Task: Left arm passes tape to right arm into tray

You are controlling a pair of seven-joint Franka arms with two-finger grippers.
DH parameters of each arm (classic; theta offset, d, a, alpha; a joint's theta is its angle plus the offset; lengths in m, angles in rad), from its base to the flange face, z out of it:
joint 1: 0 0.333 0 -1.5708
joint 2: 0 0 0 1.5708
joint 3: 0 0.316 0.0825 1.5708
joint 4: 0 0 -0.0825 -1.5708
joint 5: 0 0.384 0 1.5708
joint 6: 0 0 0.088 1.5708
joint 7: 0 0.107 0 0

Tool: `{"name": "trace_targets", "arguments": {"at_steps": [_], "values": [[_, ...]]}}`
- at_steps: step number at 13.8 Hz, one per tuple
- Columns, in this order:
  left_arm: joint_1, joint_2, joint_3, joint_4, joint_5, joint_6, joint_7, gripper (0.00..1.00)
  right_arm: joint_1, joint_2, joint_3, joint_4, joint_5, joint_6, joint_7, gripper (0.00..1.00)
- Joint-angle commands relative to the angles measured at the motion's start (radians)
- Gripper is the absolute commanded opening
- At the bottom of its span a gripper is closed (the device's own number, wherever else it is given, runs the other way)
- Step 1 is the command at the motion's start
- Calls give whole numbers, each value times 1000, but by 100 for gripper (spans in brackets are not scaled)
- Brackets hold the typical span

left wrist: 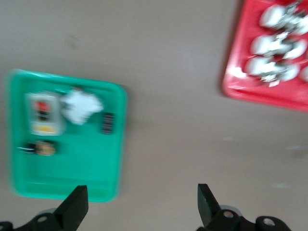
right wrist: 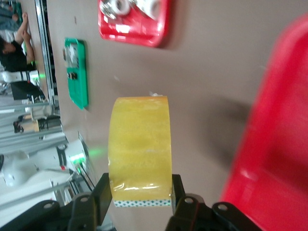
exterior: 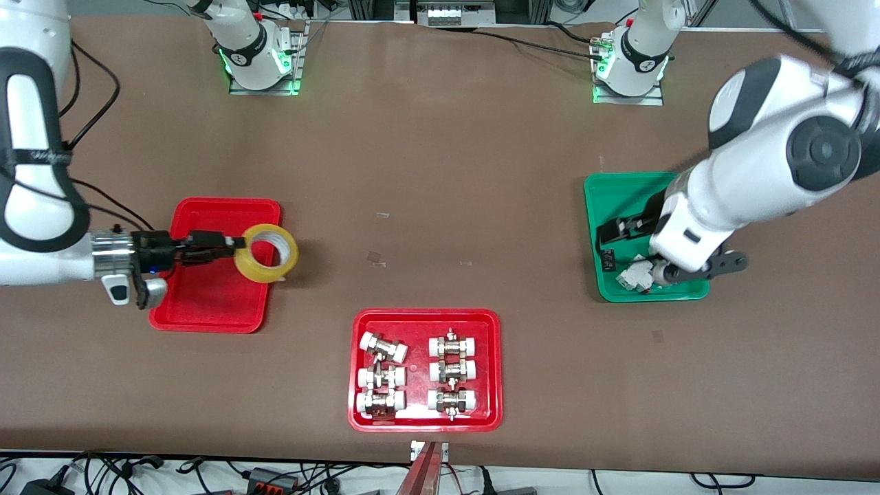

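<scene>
The yellow tape (exterior: 284,260) hangs above and over the red tray's edge (exterior: 272,216), so my right gripper moves it farther over the tray before releasing it.
The tape (exterior: 267,253), a translucent yellow roll with a white core, is held by my right gripper (exterior: 237,243), which is shut on its rim. It hangs over the edge of the plain red tray (exterior: 206,302) at the right arm's end of the table. In the right wrist view the tape (right wrist: 140,149) sits between the two fingers (right wrist: 102,195), with the tray (right wrist: 274,159) beside it. My left gripper (exterior: 605,240) is open and empty, up over the green tray (exterior: 612,199). In the left wrist view its fingers (left wrist: 74,206) stand wide apart over bare table beside that tray (left wrist: 72,173).
A red tray (exterior: 426,419) with several metal-and-white pipe fittings lies near the front camera at mid-table, also in the left wrist view (left wrist: 250,86). The green tray holds a few small parts (left wrist: 79,106). Cables run by the right arm's base.
</scene>
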Motion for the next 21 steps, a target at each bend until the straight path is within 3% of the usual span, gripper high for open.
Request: {"name": "trace_targets", "arguments": {"at_steps": [1, 4, 8, 9, 10, 11, 13, 18, 21], "values": [[38, -87, 2, -29, 89, -58, 192, 100, -69, 43, 22, 6, -66, -40, -115, 0], [94, -135, -9, -84, 86, -41, 201, 100, -118, 105, 22, 1, -117, -37, -218, 0], [144, -287, -11, -313, 77, 77, 211, 100, -132, 140, 22, 1, -186, -11, -284, 1], [143, -294, -12, -313, 77, 68, 214, 100, -128, 140, 22, 1, -209, 6, -284, 12], [144, -302, -12, -319, 75, 59, 221, 100, -123, 140, 22, 1, -232, 24, -284, 31], [146, -328, -12, -360, 58, 63, 247, 100, -118, 140, 22, 1, -258, 47, -284, 62], [178, -370, -9, -428, 17, 118, 255, 100, -99, 134, 22, 1, -309, 93, -284, 100], [187, -379, -12, -421, 24, 119, 257, 100, -37, 50, 20, 6, -454, 174, -262, 100], [187, -373, -11, -405, -15, 163, 252, 100, 32, -92, 20, 1, -595, 178, -45, 100]]}}
